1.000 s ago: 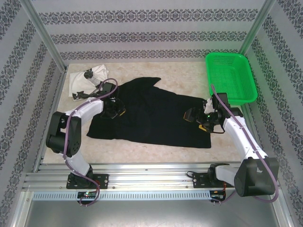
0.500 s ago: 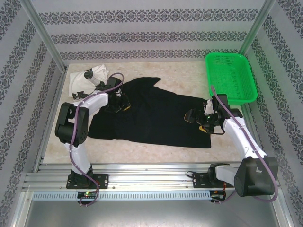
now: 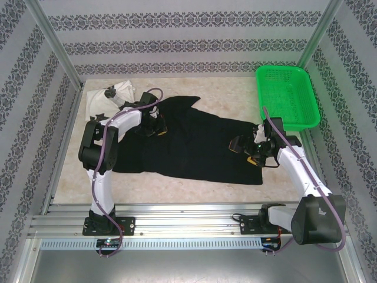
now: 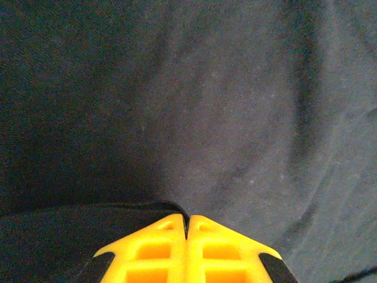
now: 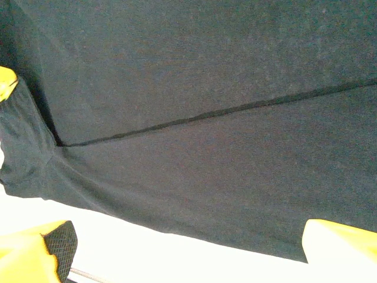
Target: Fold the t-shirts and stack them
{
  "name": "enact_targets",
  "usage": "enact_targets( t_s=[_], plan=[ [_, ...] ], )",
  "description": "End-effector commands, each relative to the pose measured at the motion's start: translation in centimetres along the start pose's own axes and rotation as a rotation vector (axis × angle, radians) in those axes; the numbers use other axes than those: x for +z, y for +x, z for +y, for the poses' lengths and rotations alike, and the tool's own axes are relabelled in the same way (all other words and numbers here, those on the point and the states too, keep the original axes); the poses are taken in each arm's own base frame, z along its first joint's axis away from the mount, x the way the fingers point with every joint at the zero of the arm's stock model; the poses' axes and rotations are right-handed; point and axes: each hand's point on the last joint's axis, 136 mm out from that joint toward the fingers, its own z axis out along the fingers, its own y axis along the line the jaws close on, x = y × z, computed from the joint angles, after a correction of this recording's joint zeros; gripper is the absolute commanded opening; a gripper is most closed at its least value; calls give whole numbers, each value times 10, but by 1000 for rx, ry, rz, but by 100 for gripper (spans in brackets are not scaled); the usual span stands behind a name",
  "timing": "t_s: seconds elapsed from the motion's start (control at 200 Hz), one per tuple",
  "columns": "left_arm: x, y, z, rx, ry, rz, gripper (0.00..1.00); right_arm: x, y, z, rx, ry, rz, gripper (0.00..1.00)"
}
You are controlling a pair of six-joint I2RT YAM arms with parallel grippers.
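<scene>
The black t-shirt lies spread flat below, so my left gripper can release the thin fold now and it would settle in place.
The large black t-shirt lies spread across the middle of the table, with a pointed part reaching toward the back. My left gripper rests on its back left part. In the left wrist view the yellow fingers are closed tip to tip, and the left gripper pinches a thin fold of the black t-shirt. My right gripper hovers at the shirt's right edge, open. The right wrist view shows the right gripper with its fingers far apart over the black t-shirt hem. The white t-shirt with black marks lies crumpled at the back left.
A green mesh basket stands at the back right, just beyond the right arm. Bare pale table shows behind the black shirt and along the front edge. Patterned walls and metal posts close in the sides.
The left gripper has moved toward the back and slightly right, pulling the black cloth with it. The right arm has stayed still.
</scene>
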Motion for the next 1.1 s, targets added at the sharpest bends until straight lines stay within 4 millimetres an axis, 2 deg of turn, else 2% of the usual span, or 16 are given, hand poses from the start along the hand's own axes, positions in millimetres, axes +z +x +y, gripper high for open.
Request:
enact_targets(
  t_s=[0.0,0.075,0.1,0.13,0.16,0.2,0.285,0.315,0.335,0.385,0.48,0.545,0.704,0.839,0.954,1.094],
  plan=[
    [3,3,-2,64,-16,23,0,3,1,-6,18,12,1,98],
    [5,1,-5,73,2,27,0,3,1,-9,21,28,0,98],
    [5,0,-6,73,6,23,5,3,0,-11,26,41,-3,98],
    [2,-2,-7,72,9,11,15,3,0,-14,30,57,-2,98],
    [-4,-5,-10,68,19,-10,30,3,0,-17,34,78,1,98],
    [-18,-10,-17,61,36,-54,47,3,-1,-22,37,109,5,98],
    [-61,-18,-20,12,44,-160,66,3,-6,-34,38,188,5,98],
    [-76,-18,-14,-20,38,-187,72,4,-9,-36,36,206,3,98],
    [-84,-16,-8,-47,30,-199,84,4,-12,-37,37,216,-2,98],
    [-100,-9,15,-123,2,-222,91,6,-18,-38,42,228,-12,98],
    [-111,16,73,-252,-84,-220,92,16,-28,-39,53,241,-27,98],
    [-105,32,102,-309,-118,-205,91,29,-32,-37,44,243,-14,98],
    [-79,39,133,-358,-163,-231,80,57,-41,-31,21,288,30,98],
    [-67,43,149,-419,-184,-257,70,68,-45,-33,38,319,43,98],
    [-62,70,178,-484,-276,-217,66,70,-40,-47,69,376,60,98],
    [-65,109,229,-637,-352,-198,65,62,-42,-57,110,390,30,98]
  ],
)
